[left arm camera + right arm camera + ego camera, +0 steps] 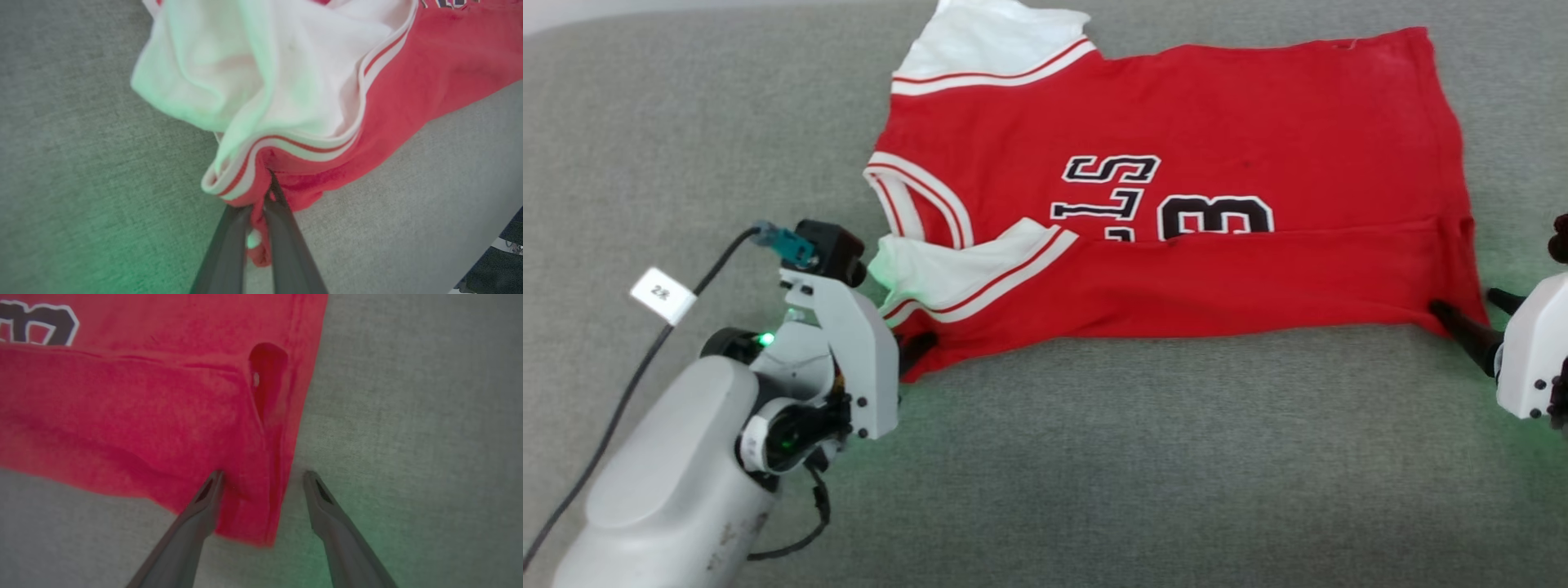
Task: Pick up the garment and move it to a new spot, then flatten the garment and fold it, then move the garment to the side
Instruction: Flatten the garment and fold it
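Note:
The jersey's body (pixel 1307 127) is on the surface with its near side folded over the lettering and number. My right gripper will next grab the jersey by its red hem corner on the far side, which is not folded over yet.
The garment (pixel 1176 122) is a red jersey with white sleeves and black numbers, spread on a grey cloth surface with its near edge folded over onto the chest. My left gripper (pixel 921 345) is at the near left corner. In the left wrist view its fingers (pixel 267 185) are shut on a bunch of red cloth just below the striped sleeve trim (pixel 286 145). My right gripper (pixel 1466 304) is at the near right corner and stands open. In the right wrist view the garment's corner (pixel 249 514) lies between the two spread fingers (pixel 263 473).
The grey cloth surface (pixel 1143 457) stretches in front of and around the jersey. A black cable with a white tag (pixel 662 294) runs from my left wrist toward the lower left. Something dark (pixel 502 261) shows past the surface's edge in the left wrist view.

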